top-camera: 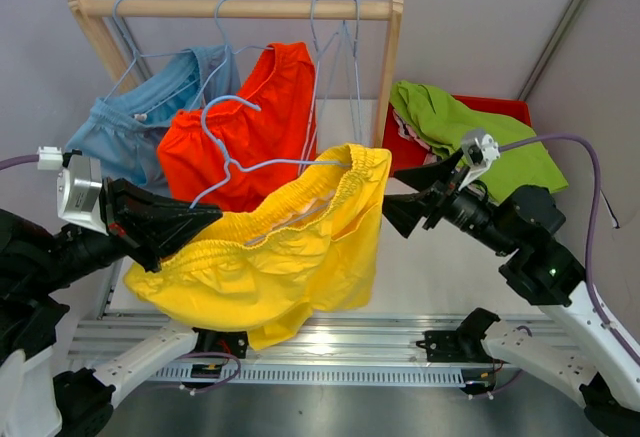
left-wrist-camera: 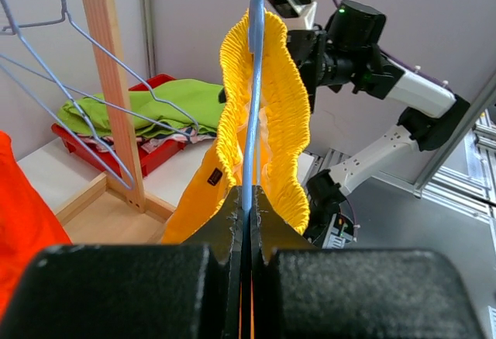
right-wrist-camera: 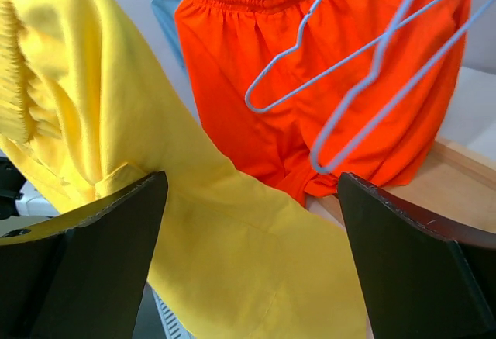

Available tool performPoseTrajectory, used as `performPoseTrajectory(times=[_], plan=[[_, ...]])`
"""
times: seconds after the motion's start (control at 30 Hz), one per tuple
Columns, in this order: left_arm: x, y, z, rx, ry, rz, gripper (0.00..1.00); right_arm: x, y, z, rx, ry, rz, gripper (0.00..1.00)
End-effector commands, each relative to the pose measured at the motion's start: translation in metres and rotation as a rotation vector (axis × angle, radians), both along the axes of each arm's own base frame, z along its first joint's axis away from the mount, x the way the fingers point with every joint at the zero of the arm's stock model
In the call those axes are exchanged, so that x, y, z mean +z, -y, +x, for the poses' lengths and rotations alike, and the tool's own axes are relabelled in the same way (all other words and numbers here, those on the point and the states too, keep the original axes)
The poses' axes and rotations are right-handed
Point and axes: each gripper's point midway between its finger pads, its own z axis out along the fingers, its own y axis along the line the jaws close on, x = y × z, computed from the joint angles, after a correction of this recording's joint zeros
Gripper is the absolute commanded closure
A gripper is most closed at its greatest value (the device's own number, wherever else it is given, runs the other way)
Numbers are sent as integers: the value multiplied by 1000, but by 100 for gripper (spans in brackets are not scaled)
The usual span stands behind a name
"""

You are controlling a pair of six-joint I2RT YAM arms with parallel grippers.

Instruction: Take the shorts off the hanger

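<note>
Next, to pull the yellow shorts [top-camera: 290, 257] off the hanger, my right gripper grips the side edge of the shorts below the waistband [top-camera: 379, 200], clear of the hanger's wire.
The yellow shorts [top-camera: 290, 257] hang by their waistband on a light blue wire hanger [top-camera: 240, 162], off the rack and held in the air. My left gripper [top-camera: 205, 219] is shut on the hanger's wire [left-wrist-camera: 254, 83], with the yellow waistband [left-wrist-camera: 287, 122] spread just beyond my fingers. My right gripper [top-camera: 392, 202] is open beside the shorts' right edge. In the right wrist view the yellow fabric [right-wrist-camera: 232, 254] lies between its wide-apart fingers [right-wrist-camera: 116, 230], and I cannot tell if they touch it. Orange-red shorts [top-camera: 255, 122] and light blue shorts [top-camera: 135, 127] hang on the rack.
The wooden rack [top-camera: 240, 5] stands at the back with empty wire hangers [top-camera: 335, 57] near its right post [top-camera: 390, 67]. Lime green shorts [top-camera: 470, 132] lie on a red bin [top-camera: 500, 107] at the right, with pale patterned cloth under them [left-wrist-camera: 167, 141].
</note>
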Motion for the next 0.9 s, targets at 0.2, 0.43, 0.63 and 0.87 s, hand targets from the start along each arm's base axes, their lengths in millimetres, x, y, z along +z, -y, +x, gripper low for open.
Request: performPoseTrajectory(times=[0.2,0.43,0.63,0.87], plan=[[15,-3,12,58,57,-23,100,27,27,-15,-58,100,45,1],[16,-3,11,54,58,-27,100,23,6,-13,19,79,54,0],[20,-1,5,20,65,-41,100,21,-16,3,44,80,72,0],[21,-1,2,15,67,-41,100,22,-38,22,54,94,76,1]])
